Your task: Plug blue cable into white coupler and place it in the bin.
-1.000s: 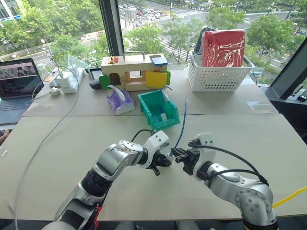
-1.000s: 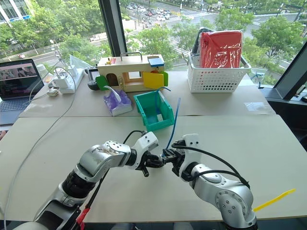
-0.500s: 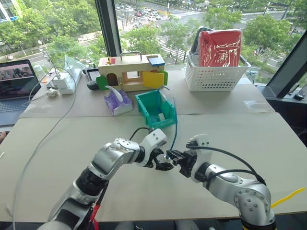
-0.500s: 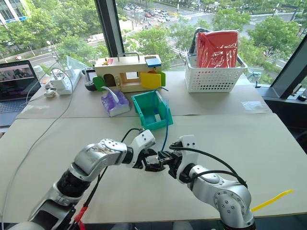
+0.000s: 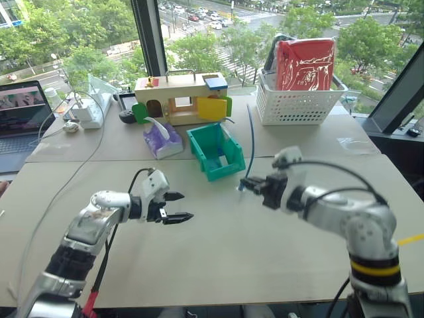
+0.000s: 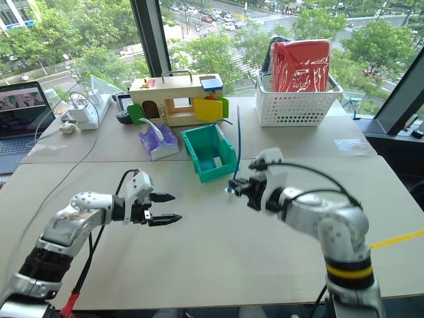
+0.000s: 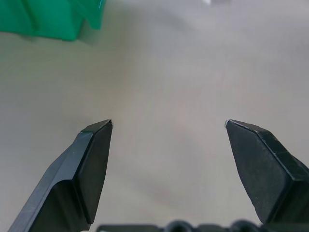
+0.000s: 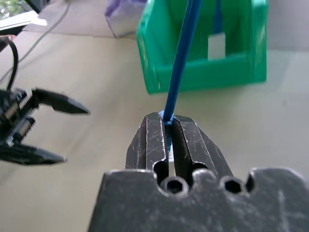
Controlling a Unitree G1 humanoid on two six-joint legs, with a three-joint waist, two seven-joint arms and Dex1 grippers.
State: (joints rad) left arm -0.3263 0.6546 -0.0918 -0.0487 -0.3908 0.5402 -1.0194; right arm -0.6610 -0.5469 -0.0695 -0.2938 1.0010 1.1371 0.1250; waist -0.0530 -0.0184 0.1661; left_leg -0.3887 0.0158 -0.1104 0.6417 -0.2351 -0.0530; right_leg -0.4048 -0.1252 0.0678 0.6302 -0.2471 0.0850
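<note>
The blue cable (image 8: 181, 60) is short of the green bin's front edge (image 8: 212, 77). My right gripper should keep holding it and move about 12 cm across, over the green bin, before letting go.
My right gripper (image 5: 244, 185) is shut on the lower end of the blue cable (image 5: 251, 142), which rises straight up from its fingers (image 8: 157, 140) beside the bin (image 5: 202, 150). A small whitish piece, apparently the white coupler (image 5: 240, 190), sits at the cable's lower end by the fingertips; its joint with the cable is too small to make out. The teal-green bin stands just beyond the gripper, its cut-away front facing me. My left gripper (image 5: 183, 206) hovers over the bare table to the left, open and holding nothing, well apart from the right one.
Behind the bin stand a wooden toy house (image 5: 180, 98), a purple pack (image 5: 164, 140) and a white basket (image 5: 298, 105) holding a red bag. A laptop (image 5: 23, 114) and power strip (image 5: 87, 111) sit far left, with a grey-white wire (image 5: 63, 189) trailing across the table.
The grippers were together at the table's middle. The left one has opened and swung away to the left; the right one has lifted the cable end up and toward the bin.
</note>
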